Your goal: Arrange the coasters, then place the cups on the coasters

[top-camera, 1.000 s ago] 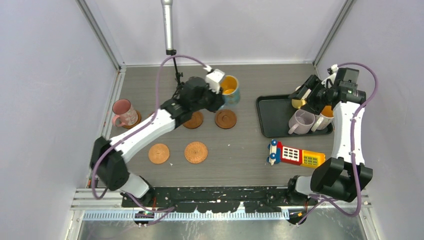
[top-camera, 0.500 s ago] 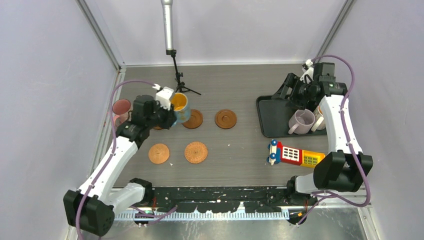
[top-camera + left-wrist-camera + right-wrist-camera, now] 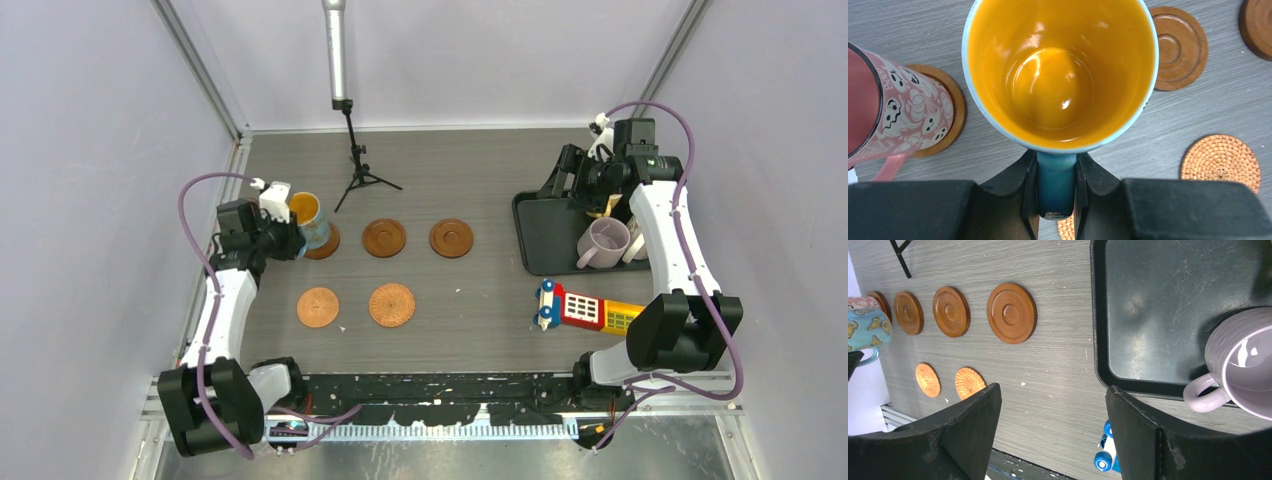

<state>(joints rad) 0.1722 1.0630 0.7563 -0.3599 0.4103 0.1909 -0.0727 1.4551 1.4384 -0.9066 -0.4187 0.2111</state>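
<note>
The blue cup hangs above its dark coaster, so my left gripper now stays closed on the cup. It should lower the cup about 5 cm and move it about 3 cm outward first, then let go of it on the coaster.
My left gripper (image 3: pixel 1056 170) is shut on the handle of the blue cup (image 3: pixel 1060 75), whose inside is orange. In the top view this cup (image 3: pixel 306 216) hangs at the left dark coaster (image 3: pixel 326 245) of the back row; I cannot tell if they touch. The pink cup (image 3: pixel 898 115) stands on its own coaster (image 3: pixel 955 107) just left of it. Two more dark coasters (image 3: pixel 384 237) (image 3: pixel 451 237) and two woven ones (image 3: pixel 318 307) (image 3: pixel 391 304) lie bare. My right gripper (image 3: pixel 1053 392) is open and holds nothing, above the black tray (image 3: pixel 1158 315) beside the lilac cup (image 3: pixel 1243 360).
A small black tripod (image 3: pixel 355 180) stands behind the coasters. A colourful toy with blue wheels (image 3: pixel 590 308) lies in front of the tray (image 3: pixel 540 255). Other cups on the tray are mostly hidden by the right arm. Side walls close in left and right.
The left arm swung left with the blue cup, from the back middle to beside the pink cup. The right gripper moved a little left over the tray's far end and opened a little wider.
</note>
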